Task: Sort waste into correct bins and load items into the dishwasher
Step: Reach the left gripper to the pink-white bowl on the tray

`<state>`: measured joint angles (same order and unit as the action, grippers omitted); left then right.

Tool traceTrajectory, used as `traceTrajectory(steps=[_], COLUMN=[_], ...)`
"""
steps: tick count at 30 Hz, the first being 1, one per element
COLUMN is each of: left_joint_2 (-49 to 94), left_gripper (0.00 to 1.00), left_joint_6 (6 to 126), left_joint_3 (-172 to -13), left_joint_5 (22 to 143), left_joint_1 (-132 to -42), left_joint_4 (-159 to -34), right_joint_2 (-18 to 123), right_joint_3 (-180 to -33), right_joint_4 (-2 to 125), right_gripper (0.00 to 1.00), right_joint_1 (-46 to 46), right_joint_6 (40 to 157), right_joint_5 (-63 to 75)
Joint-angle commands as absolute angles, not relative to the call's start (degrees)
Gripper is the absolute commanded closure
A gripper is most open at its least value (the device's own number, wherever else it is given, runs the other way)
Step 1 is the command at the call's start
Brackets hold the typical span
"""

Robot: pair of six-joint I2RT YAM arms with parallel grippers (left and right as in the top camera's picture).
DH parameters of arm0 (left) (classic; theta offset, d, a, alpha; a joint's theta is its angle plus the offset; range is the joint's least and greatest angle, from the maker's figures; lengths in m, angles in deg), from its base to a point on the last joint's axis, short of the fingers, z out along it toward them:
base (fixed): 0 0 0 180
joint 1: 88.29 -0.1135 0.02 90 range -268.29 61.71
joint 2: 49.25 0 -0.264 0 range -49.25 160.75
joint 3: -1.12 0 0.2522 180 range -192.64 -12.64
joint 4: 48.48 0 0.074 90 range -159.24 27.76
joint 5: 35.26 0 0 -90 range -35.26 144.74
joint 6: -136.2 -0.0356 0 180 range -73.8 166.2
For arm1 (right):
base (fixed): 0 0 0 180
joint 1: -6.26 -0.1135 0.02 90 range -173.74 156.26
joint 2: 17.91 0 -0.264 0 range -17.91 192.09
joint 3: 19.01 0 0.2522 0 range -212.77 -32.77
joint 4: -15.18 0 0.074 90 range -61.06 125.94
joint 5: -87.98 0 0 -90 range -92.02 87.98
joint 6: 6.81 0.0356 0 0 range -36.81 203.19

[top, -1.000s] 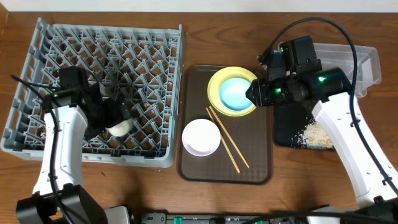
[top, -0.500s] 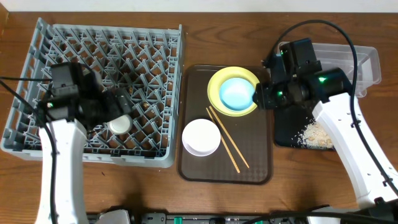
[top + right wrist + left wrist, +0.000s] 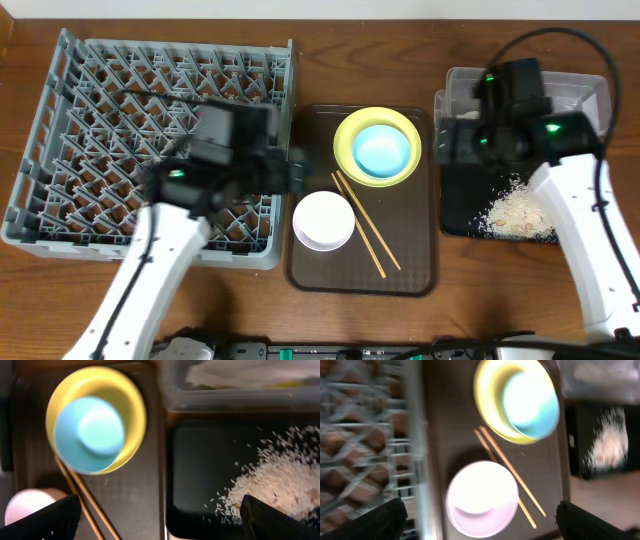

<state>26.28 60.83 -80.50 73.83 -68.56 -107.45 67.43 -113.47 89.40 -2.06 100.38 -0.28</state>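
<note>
The left gripper next needs to tilt the white bowl [image 3: 323, 220] and load it into the rack, so it needs to grip the bowl by its rim facing the chopsticks.
A light blue bowl [image 3: 380, 150] sits in the yellow plate [image 3: 347, 128] at the back of the brown tray. In front of them lie the white bowl [image 3: 323, 220] and two chopsticks [image 3: 366, 226]. My left gripper [image 3: 290, 175] hangs open at the rack's right edge. In the left wrist view it [image 3: 480, 525] stands just above the white bowl [image 3: 482, 497], holding nothing. My right gripper [image 3: 452, 142] is open over the seam between brown tray and black bin [image 3: 200, 470], empty [image 3: 162, 520]. Rice crumbs [image 3: 280, 480] lie in the black bin. The clear bin [image 3: 565, 95] holds something white.
The grey dish rack [image 3: 110, 120] fills the left side, and my left arm crosses its front right corner. The brown serving tray [image 3: 410, 250] lies in the middle. The black bin and the clear bin sit close together at the right, under my right arm.
My left arm has swung right from over the rack to the brown tray's edge. My right gripper has drawn back right from the plate and opened wide.
</note>
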Motion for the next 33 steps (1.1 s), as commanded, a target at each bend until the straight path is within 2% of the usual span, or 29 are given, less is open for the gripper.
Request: traceTrajectory(steps=[1,6,12,20,24,32,33], left_joint_2=[30.47,37.56,46.01,54.36,55.61,58.17,58.34], left_gripper=[0.01,0.01,0.07,0.27,0.44,0.47,0.52], left_joint_6=[61.58,61.56,61.58,61.58,61.58,61.62,61.62], left_joint_3=[-81.33,-81.33,-81.33,-81.33,-81.33,-81.33,-81.33], left_joint_5=[68.67,63.84,63.84,63.89,63.89,63.86,63.86], left_joint_1=[-61.70,-53.24,-47.18,-44.45,-43.88,-41.79,-41.26], left_joint_4=[-106.73,-106.60,-106.03,-106.10,-106.03,-105.86,-105.86], right_joint_2=[66.51,66.51,66.51,66.51,66.51,66.51,66.51], right_joint_3=[-113.76,-113.65,-113.63,-113.63,-113.63,-113.63,-113.63], right_joint_4=[90.04,91.42,91.79,91.77,91.81,93.10,93.16], right_gripper=[0.01,0.01,0.01,0.01,0.01,0.01,0.01], right_joint_1=[0.61,1.22,1.20,1.20,1.20,1.22,1.22], right_joint_6=[104.60,104.29,104.14,104.12,104.12,104.14,104.12], right_joint_5=[0.94,1.03,1.05,1.03,1.05,1.05,1.05])
